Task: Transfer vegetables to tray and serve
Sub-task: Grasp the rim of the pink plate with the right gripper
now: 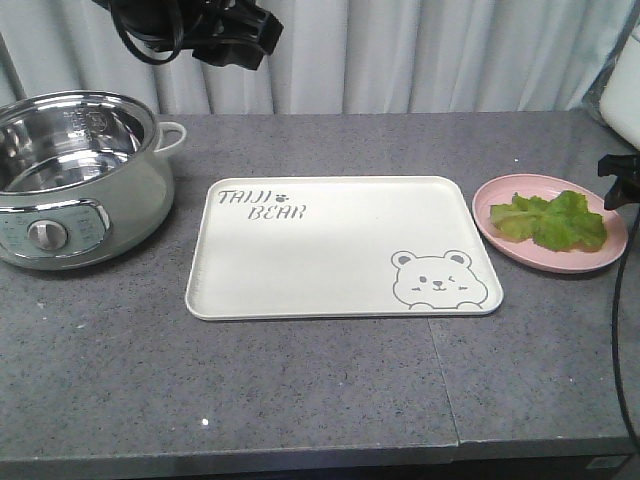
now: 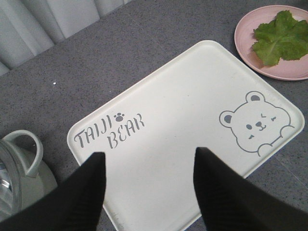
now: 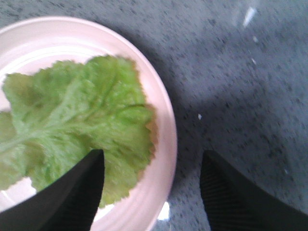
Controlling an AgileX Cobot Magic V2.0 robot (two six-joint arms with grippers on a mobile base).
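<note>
The robot's right gripper needs to grab the pink plate by its rim [image 1: 617, 233] next, so that it can serve the vegetables on the tray [image 1: 330, 250].
The vegetables [image 1: 550, 220], crinkly green lettuce leaves, lie on a round pink plate [image 1: 500, 232] at the right of the counter. Left of it sits the cream-white tray [image 1: 330, 250] with a grey bear face and "TAIJI BEAR" print, nothing on it. My right gripper [image 3: 151, 159] is open just above the plate's rim [image 3: 166, 144], one finger over the vegetables [image 3: 82, 120], the other over the counter. My left gripper [image 2: 149, 161] hangs open above the tray [image 2: 183, 120], holding nothing. The left wrist view also shows the vegetables [image 2: 281, 38] on the plate [image 2: 250, 48].
A pale green electric pot [image 1: 75, 180] with a shiny steel bowl stands at the left of the grey speckled counter [image 1: 300, 390]. A white curtain [image 1: 420, 55] hangs behind. A seam runs down the counter at the front right.
</note>
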